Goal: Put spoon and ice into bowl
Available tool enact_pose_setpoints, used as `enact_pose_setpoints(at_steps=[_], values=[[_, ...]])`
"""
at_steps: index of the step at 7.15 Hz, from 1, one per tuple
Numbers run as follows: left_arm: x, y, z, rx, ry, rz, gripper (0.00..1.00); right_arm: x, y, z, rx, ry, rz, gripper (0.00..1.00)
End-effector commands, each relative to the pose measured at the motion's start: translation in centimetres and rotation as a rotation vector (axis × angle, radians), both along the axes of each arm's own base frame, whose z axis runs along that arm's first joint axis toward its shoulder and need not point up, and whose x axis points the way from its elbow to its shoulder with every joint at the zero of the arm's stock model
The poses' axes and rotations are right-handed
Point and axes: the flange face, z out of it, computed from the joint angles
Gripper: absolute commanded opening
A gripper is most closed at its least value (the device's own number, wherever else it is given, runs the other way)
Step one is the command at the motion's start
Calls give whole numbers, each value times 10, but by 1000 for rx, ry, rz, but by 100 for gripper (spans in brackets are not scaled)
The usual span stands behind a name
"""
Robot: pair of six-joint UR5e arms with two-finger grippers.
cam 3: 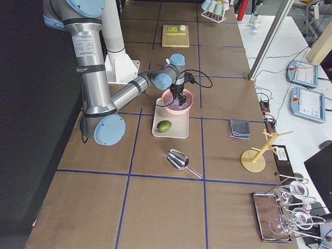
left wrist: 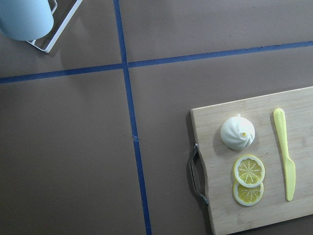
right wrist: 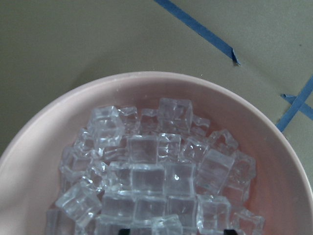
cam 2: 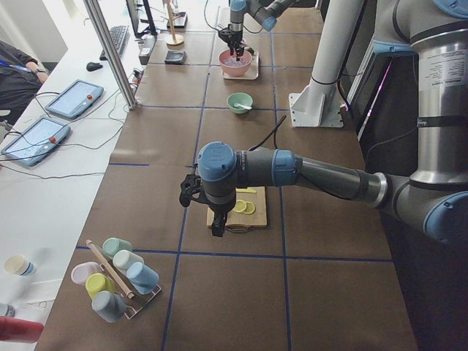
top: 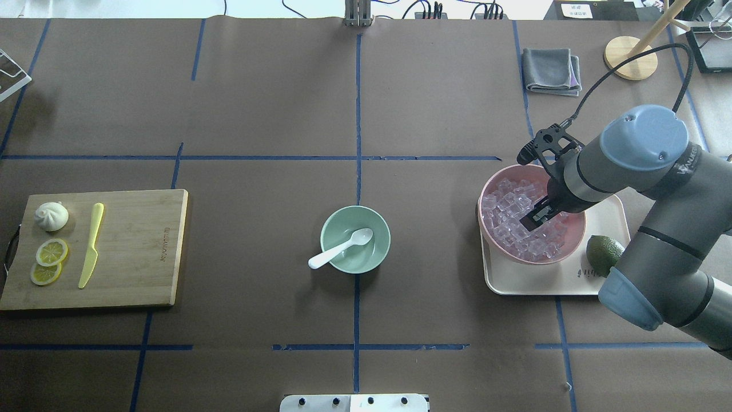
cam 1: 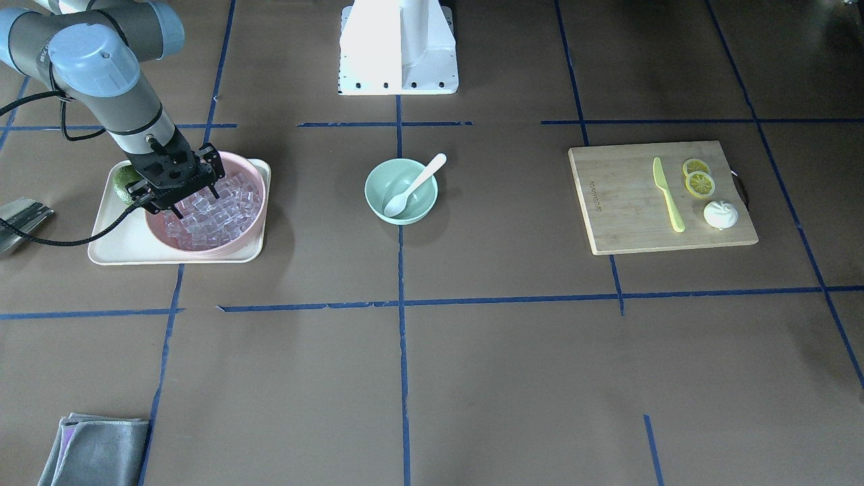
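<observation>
One ice cube from the pink bowl should be picked up next by its sides with my right gripper, so that ice can go into the mint-green bowl.
The white spoon (cam 1: 413,187) lies in the mint-green bowl (cam 1: 372,196) at the table's middle, its handle resting on the rim; the overhead view shows the spoon (top: 341,249) and the bowl (top: 374,254) too. Clear ice cubes (cam 1: 226,217) fill a pink bowl (top: 517,169). My right gripper (cam 1: 198,202) is open, its fingers down among the cubes (right wrist: 146,178), holding nothing that I can see. My left gripper (cam 2: 217,227) hangs over the cutting board's end and shows only in the exterior left view, so I cannot tell its state.
The pink bowl and an avocado (top: 603,254) sit on a cream tray (top: 549,283). A wooden cutting board (top: 137,246) holds a yellow-green knife (top: 91,246), lemon slices (top: 48,260) and a white bun (top: 51,216). A grey cloth (top: 551,70) and a metal scoop (cam 3: 179,160) lie beyond the tray.
</observation>
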Motion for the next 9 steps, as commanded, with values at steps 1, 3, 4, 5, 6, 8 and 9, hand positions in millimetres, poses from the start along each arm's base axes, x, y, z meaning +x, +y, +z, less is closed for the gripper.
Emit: enact_pose_setpoints(at_steps=[1, 3, 4, 5, 6, 8, 9], values=[[0, 0, 1, -1, 0, 0, 100, -6, 4, -2, -2, -4, -9, 56], [1, 0, 1, -1, 0, 1, 100, -5, 5, 3, -7, 5, -9, 34], [0, 0, 0, 0, 0, 0, 100, -5, 5, 2, -7, 4, -8, 20], [0, 0, 0, 0, 1, 0, 100, -5, 5, 0, -11, 4, -10, 6], [0, 0, 0, 0, 2, 0, 100, -5, 8, -9, -31, 1, -21, 3], [0, 0, -1, 2, 1, 0, 100, 14, 9, -48, -118, 0, 40, 2], [0, 0, -2, 2, 1, -1, 100, 1, 7, -71, -312, -40, 247, 2]])
